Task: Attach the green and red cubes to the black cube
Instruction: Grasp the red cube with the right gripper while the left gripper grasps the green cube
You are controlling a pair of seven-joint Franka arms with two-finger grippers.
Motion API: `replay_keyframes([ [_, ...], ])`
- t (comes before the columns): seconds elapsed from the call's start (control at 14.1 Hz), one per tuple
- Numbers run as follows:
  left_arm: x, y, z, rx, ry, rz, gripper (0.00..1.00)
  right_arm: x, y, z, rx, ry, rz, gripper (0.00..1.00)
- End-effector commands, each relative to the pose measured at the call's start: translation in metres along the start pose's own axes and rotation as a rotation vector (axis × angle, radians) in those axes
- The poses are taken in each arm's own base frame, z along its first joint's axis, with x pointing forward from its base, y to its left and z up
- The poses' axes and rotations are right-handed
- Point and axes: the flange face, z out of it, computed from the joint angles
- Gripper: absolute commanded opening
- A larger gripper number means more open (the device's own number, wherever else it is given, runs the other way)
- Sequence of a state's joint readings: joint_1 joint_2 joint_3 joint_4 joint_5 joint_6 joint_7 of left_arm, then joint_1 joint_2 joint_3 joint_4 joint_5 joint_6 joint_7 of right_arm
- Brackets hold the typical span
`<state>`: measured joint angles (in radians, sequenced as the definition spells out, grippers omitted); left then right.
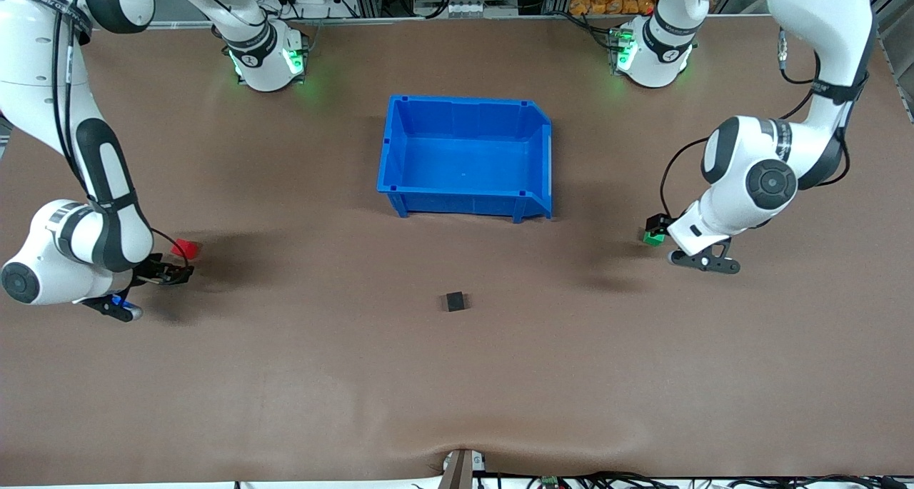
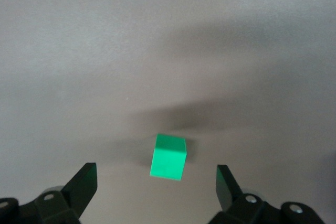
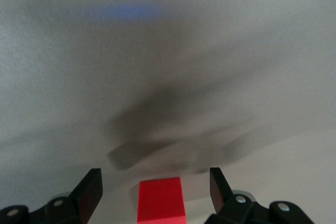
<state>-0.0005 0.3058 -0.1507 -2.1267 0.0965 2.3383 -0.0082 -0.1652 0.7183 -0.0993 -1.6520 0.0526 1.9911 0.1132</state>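
The left gripper should next take hold of the green cube (image 1: 653, 238) by its two opposite sides, so that it can be attached to the black cube (image 1: 455, 301).
The black cube (image 1: 455, 301) sits on the brown table, nearer to the front camera than the blue bin. The red cube (image 1: 187, 248) lies at the right arm's end of the table. My right gripper (image 1: 171, 270) is low beside it. In the right wrist view this gripper (image 3: 155, 186) is open, with the red cube (image 3: 161, 200) between its fingers, untouched. The green cube (image 1: 653, 238) lies at the left arm's end. My left gripper (image 1: 659, 225) hovers just over it. In the left wrist view it (image 2: 156, 181) is open, with the green cube (image 2: 168, 156) just ahead of the fingertips (image 2: 84, 182).
A blue bin (image 1: 400, 153) stands open in the middle of the table, farther from the front camera than the black cube. Both arm bases stand along the table's edge farthest from that camera. Bare brown table lies between the black cube and each coloured cube.
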Motion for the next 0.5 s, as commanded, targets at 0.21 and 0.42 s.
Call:
replay_keyframes([
  [0.21,-0.006,0.008,0.035,0.011,-0.032,0.028,0.93,-0.011,0.002,0.012,0.004,-0.033,0.024,0.68],
  [0.42,-0.010,0.009,0.049,0.023,-0.031,0.050,0.84,-0.018,0.000,0.014,-0.002,-0.097,0.043,0.19],
])
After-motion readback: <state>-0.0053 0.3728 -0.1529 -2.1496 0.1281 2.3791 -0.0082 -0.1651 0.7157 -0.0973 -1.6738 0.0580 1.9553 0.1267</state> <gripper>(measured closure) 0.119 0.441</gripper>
